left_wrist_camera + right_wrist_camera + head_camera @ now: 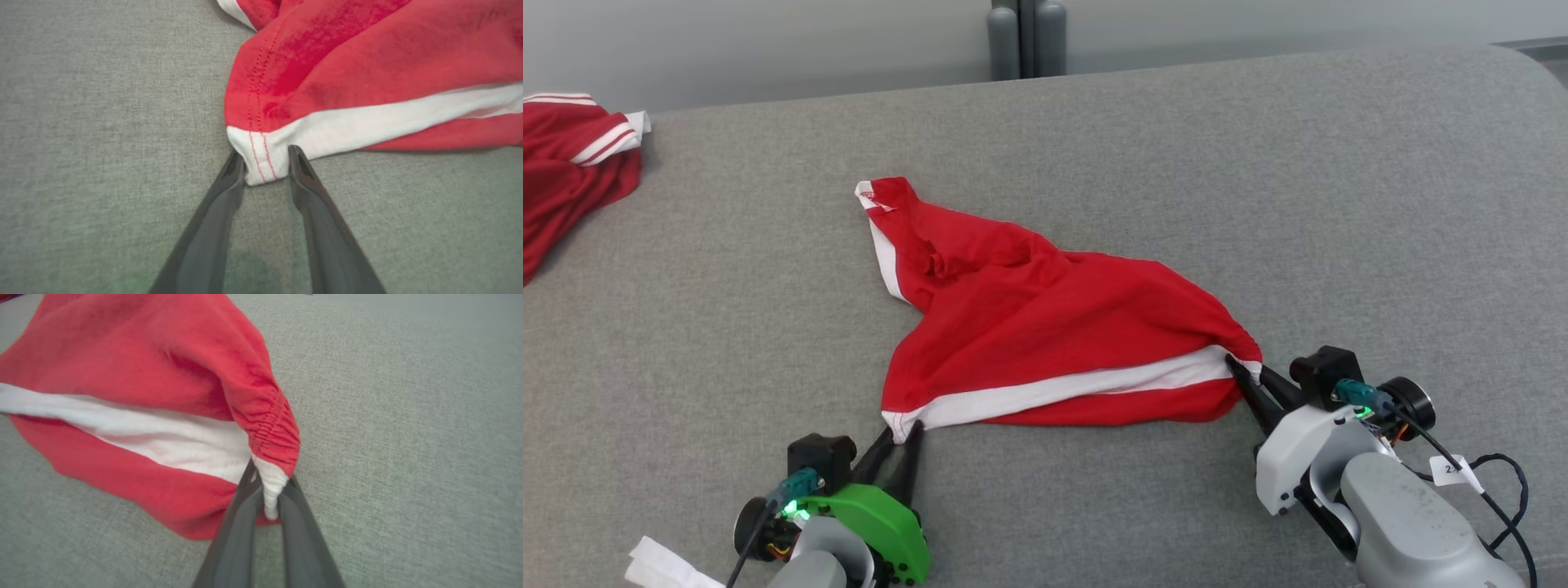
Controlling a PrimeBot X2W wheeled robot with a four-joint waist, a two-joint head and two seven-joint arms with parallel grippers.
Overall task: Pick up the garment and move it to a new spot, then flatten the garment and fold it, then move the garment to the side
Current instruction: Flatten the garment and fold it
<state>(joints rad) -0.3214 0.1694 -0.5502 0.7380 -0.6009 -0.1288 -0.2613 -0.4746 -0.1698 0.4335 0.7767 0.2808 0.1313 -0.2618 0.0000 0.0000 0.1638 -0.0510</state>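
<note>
Next, the left gripper grabs the garment's white stitched corner (899,422), which sticks out narrow while the red cloth (1072,314) behind lies loose and crumpled.
A red garment (1045,327) with a white band lies crumpled on the grey cloth surface (1298,180). My left gripper (900,433) is at its near left corner. In the left wrist view the two fingers stand apart on either side of the white stitched corner (261,163) of the garment (367,61), touching it without squeezing it, so my left gripper (266,161) is open. My right gripper (1241,371) is at the garment's right end. The right wrist view shows my right gripper (269,490) shut on a bunched white fold of the garment (122,355).
A second red garment with white stripes (572,171) lies at the far left edge. Grey upright posts (1027,37) stand beyond the far edge. A white paper scrap (662,567) lies by my left arm. A black cable (1503,490) hangs off my right wrist.
</note>
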